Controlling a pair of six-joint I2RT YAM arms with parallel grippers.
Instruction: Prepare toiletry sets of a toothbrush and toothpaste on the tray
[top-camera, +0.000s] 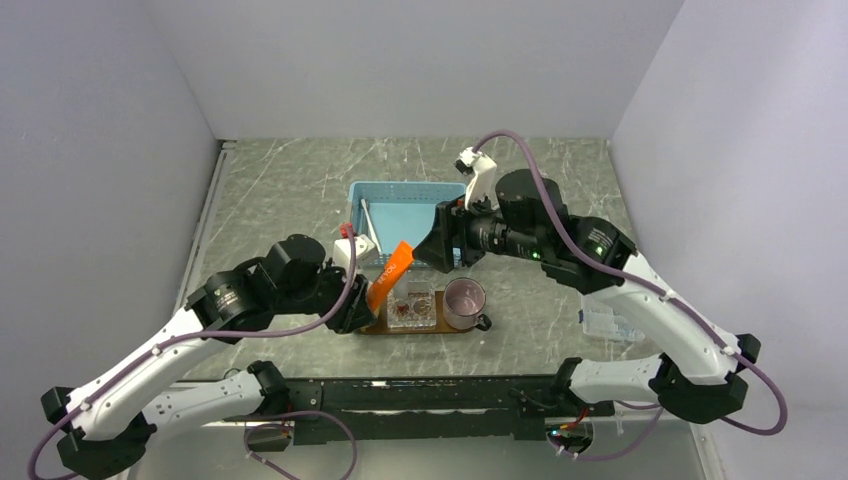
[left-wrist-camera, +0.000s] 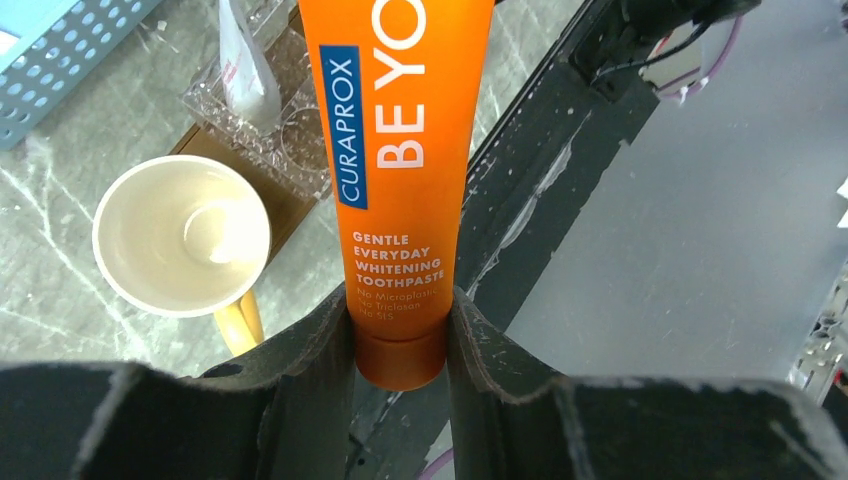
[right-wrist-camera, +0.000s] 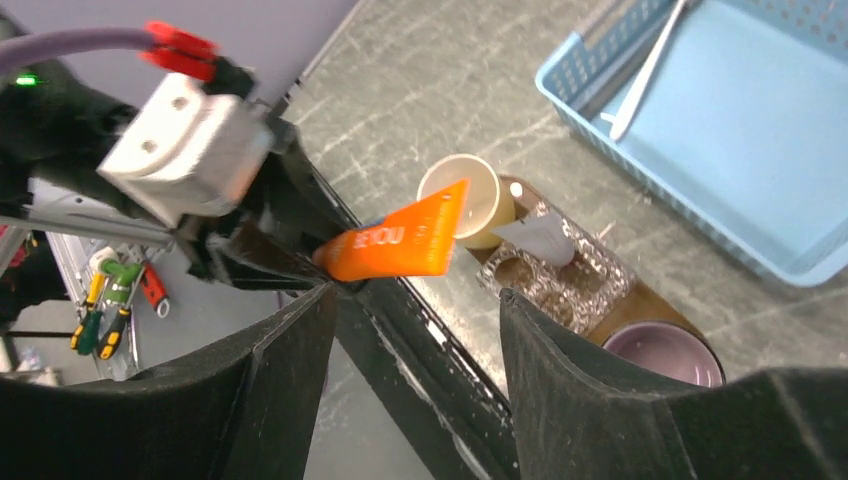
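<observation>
The right gripper grabs the orange toothpaste by its flat tail end next, so the cap end stays free to insert into the clear holder.
My left gripper is shut on the cap end of the orange toothpaste. It holds the tube tilted in the air over the left end of the dark-brown tray. My right gripper is open and empty, above the tray's far side and facing the tube. A thin white toothbrush lies in the light-blue basket. I see only one toothbrush.
On the tray stand a cream cup with a yellow handle, a clear holder with a white tube in it, and a purple mug. A clear plastic box lies at the right.
</observation>
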